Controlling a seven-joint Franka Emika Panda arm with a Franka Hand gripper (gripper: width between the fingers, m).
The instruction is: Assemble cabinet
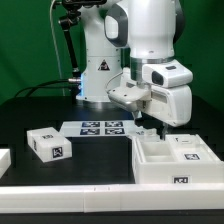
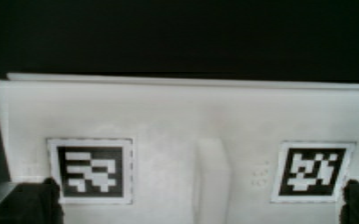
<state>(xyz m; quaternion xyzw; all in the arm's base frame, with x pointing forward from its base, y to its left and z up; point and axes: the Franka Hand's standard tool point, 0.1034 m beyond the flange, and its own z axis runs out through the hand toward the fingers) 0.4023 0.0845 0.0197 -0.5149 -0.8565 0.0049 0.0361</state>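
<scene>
My gripper's fingers stand on both sides of the raised rib (image 2: 211, 178) on the white panel, so it is time to close on it now.
The cabinet (image 1: 170, 160) is a large white box-shaped body with open compartments, lying at the exterior view's right near the table's front. A separate white piece with a raised handle fills most of the wrist view (image 2: 194, 115), where two black-and-white tags show on its face. My gripper (image 1: 150, 127) hangs just above the cabinet's far edge. In the wrist view the gripper (image 2: 190, 203) is open, with one dark finger (image 2: 23, 200) at each side of the picture and the white face between them. I cannot tell whether the fingers touch the white piece.
A small white block with tags (image 1: 46, 144) lies at the exterior view's left. Another white piece (image 1: 4, 160) shows at the far left edge. The marker board (image 1: 103, 128) lies at mid-table before the arm's base.
</scene>
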